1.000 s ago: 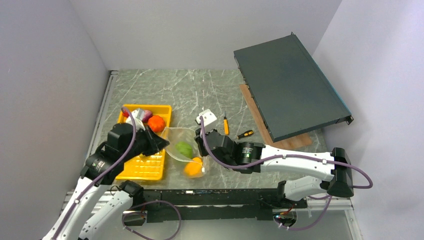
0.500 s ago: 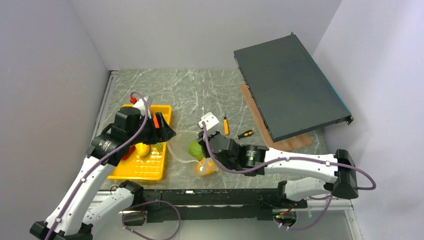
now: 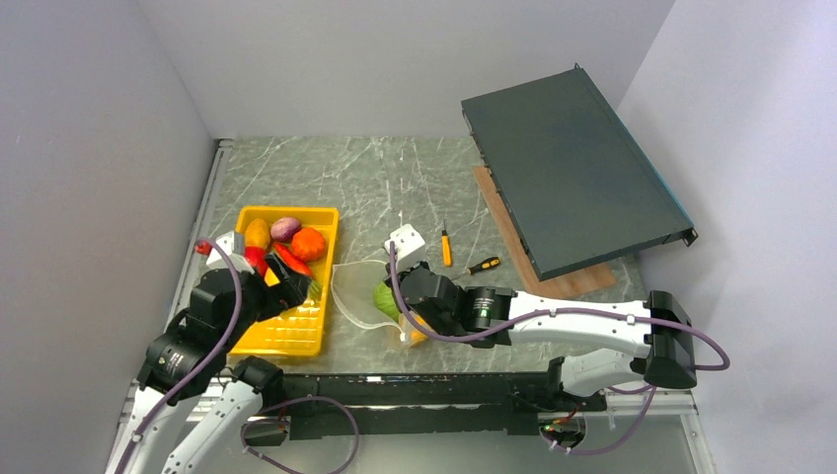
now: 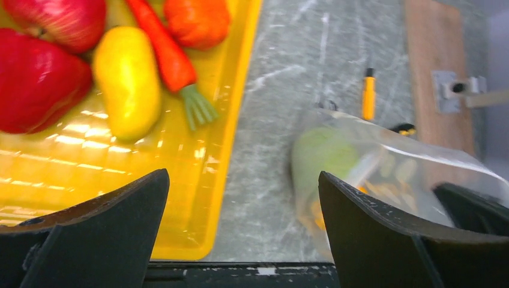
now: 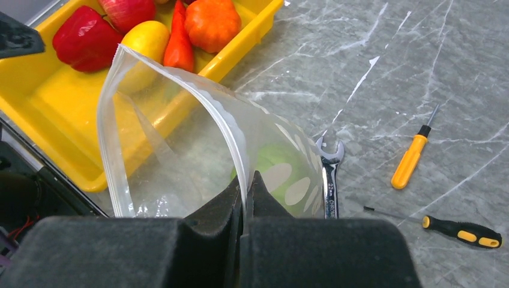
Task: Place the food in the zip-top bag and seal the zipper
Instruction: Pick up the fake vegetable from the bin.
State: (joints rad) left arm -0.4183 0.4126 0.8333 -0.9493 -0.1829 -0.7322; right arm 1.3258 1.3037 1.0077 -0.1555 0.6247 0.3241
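Observation:
The carrot's tip needs to stay free to go into the bag's opening. My left gripper should grab the carrot across its thick end by the green top (image 3: 304, 271) (image 4: 179, 74).
The clear zip-top bag (image 5: 180, 138) stands with its mouth wide, facing the yellow tray (image 3: 296, 331). My right gripper (image 5: 246, 183) is shut on the bag's mouth edge, pinching the white zipper (image 5: 198, 99). A green cabbage (image 5: 279, 174) and an orange piece (image 3: 415, 334) lie inside the bag. More food lies in the tray: red pepper (image 4: 36, 81), yellow piece (image 4: 127, 81), carrot (image 4: 168, 57), orange piece (image 4: 198, 21) and a reddish-purple one (image 4: 60, 18). My left gripper (image 4: 243, 180) hangs open and empty over the tray's near right edge, left of the bag (image 4: 384, 174).
A steel wrench (image 5: 329, 174) lies just behind the bag. A yellow screwdriver (image 5: 411, 159) and a black-and-yellow one (image 5: 459, 230) lie further right. A dark flat panel (image 3: 572, 168) leans on a wooden board (image 3: 513, 237) at the right. White walls enclose the table.
My left gripper has opened and drawn back from the bag's mouth to the tray's near end. The right gripper has kept its hold and shifted the bag slightly.

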